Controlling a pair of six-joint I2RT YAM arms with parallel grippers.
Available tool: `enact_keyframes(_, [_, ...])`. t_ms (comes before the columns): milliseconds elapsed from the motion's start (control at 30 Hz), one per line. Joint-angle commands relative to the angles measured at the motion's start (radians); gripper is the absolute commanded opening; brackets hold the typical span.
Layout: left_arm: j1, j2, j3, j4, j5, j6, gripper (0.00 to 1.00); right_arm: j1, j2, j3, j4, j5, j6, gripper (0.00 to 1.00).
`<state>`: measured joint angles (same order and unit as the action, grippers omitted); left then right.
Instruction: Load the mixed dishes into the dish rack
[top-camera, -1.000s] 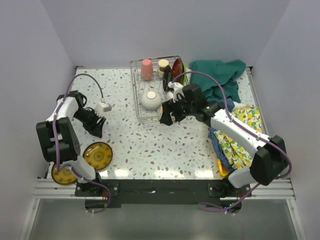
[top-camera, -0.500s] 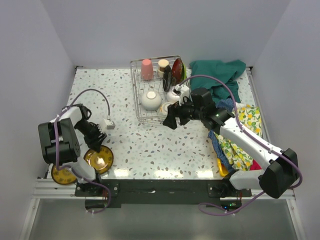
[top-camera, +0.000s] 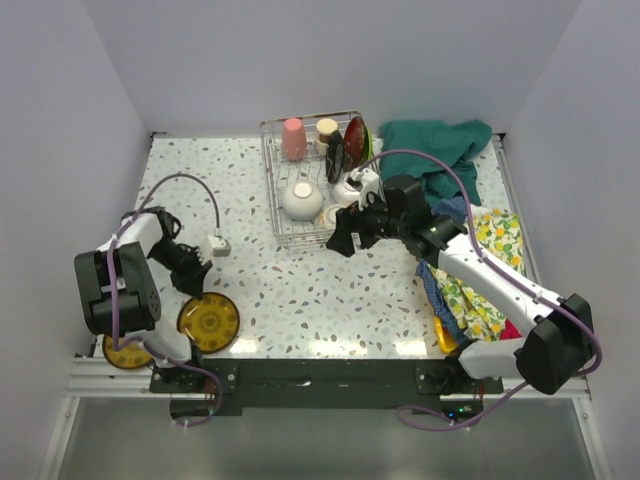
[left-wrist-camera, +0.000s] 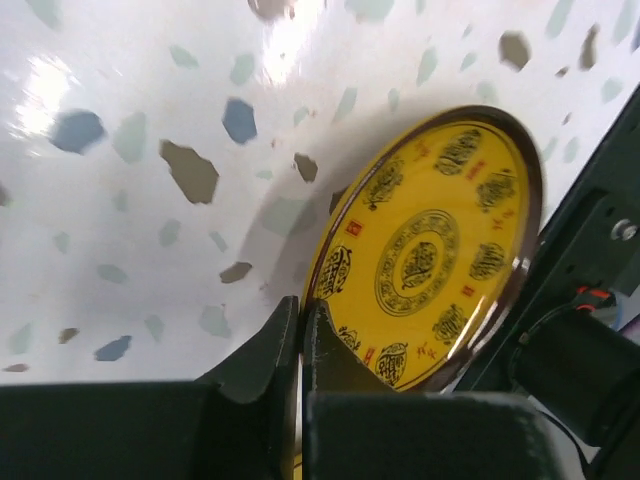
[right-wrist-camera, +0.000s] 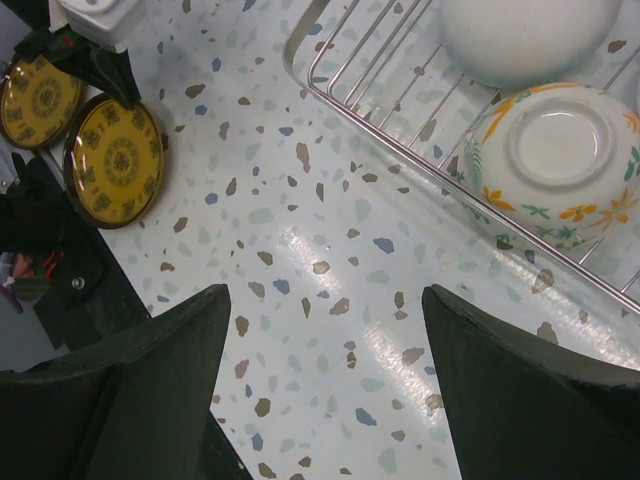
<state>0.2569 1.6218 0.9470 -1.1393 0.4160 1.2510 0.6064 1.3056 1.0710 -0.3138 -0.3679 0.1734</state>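
The robot's right gripper next needs to load the brown-gold plate on edge, so it needs to grab the plate by its free rim (top-camera: 237, 324) (right-wrist-camera: 146, 203) while the left gripper holds the plate.
My left gripper (top-camera: 195, 288) is shut on the rim of a brown-gold plate (top-camera: 208, 323) at the near left of the table. In the left wrist view both fingers (left-wrist-camera: 330, 350) pinch that plate (left-wrist-camera: 430, 250) at its edge. A second brown-gold plate (top-camera: 127, 351) lies at the left corner. The dish rack (top-camera: 272, 180) holds a salmon-pink cup (top-camera: 293, 138), a white bowl (top-camera: 302, 200), a floral bowl (top-camera: 352, 185), and black and red floral plates (top-camera: 345, 145) standing on edge. My right gripper (top-camera: 340, 240) hangs open and empty by the rack's near right corner, above bare table (right-wrist-camera: 325, 295).
A green cloth (top-camera: 440, 150) lies right of the rack. Blue and yellow-patterned cloths (top-camera: 480, 270) lie under my right arm. A small white block (top-camera: 217, 243) on a cable sits beside my left arm. The right wrist view shows the floral bowl (right-wrist-camera: 560, 150) upside down in the rack.
My left gripper came down to the near plate and shut on its rim; the plate shifted slightly right. My right gripper drew back a little from the rack, still open.
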Motion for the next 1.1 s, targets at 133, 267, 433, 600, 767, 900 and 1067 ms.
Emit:
enact_keyframes(133, [-0.008, -0.030, 0.332, -0.158, 0.365, -0.002, 0.00, 0.019, 0.101, 0.072, 0.119, -0.192, 0.018, 0.77])
enact_keyframes(267, [-0.042, -0.056, 0.410, -0.168, 0.481, -0.071, 0.00, 0.062, 0.165, 0.171, 0.125, -0.203, 0.031, 0.75])
enact_keyframes(433, [-0.117, -0.071, 0.441, -0.139, 0.561, -0.197, 0.00, 0.098, 0.254, 0.242, 0.162, -0.183, 0.112, 0.75])
enact_keyframes(600, [-0.163, -0.082, 0.453, -0.088, 0.639, -0.298, 0.00, 0.115, 0.323, 0.316, 0.171, -0.164, 0.141, 0.75])
enact_keyframes(767, [-0.173, -0.066, 0.509, -0.071, 0.720, -0.366, 0.00, 0.127, 0.388, 0.375, 0.160, -0.157, 0.155, 0.75])
enact_keyframes(900, [-0.174, -0.056, 0.529, -0.050, 0.759, -0.426, 0.00, 0.145, 0.425, 0.405, 0.148, -0.132, 0.153, 0.73])
enact_keyframes(1067, [-0.176, -0.053, 0.513, -0.002, 0.770, -0.467, 0.00, 0.145, 0.443, 0.417, 0.154, -0.141, 0.163, 0.41])
